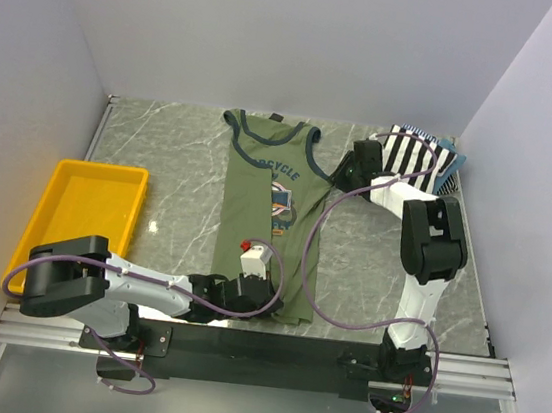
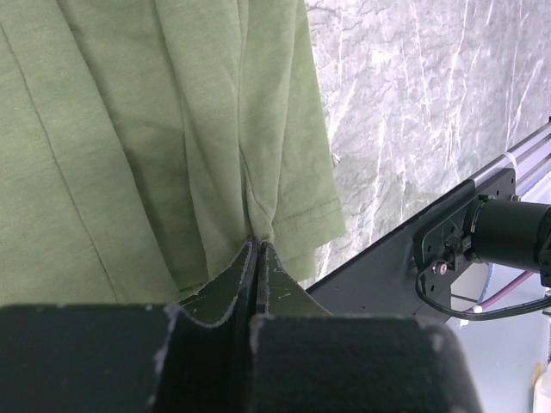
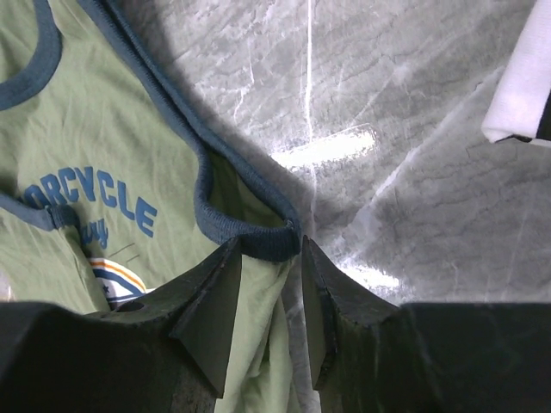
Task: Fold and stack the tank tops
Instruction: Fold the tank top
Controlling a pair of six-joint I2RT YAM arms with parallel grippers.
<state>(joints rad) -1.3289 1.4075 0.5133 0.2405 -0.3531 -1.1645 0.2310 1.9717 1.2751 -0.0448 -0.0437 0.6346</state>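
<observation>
The right gripper grabs the olive-green tank top by the navy armhole trim (image 1: pixel 331 180) (image 3: pixel 250 237) at its side edge next, to fold that side inward lengthwise.
The olive-green tank top (image 1: pixel 251 208) with navy trim lies lengthwise in the middle of the table, neck at the far end. My left gripper (image 1: pixel 269 301) is at its near hem, and in the left wrist view (image 2: pixel 258 243) it is shut on a pinch of the green cloth (image 2: pixel 129 129). My right gripper (image 1: pixel 340 181) is at the top's right armhole. In the right wrist view (image 3: pixel 269 243) its jaws stand apart, with the navy armhole trim (image 3: pixel 250 237) between them. The black-and-white striped tank top (image 1: pixel 418 156) lies folded on a stack at the back right.
A yellow plastic tray (image 1: pixel 53 214) stands at the left of the table. The black base rail (image 1: pixel 269 347) runs along the near edge and also shows in the left wrist view (image 2: pixel 396 258). Walls close in the left, back and right.
</observation>
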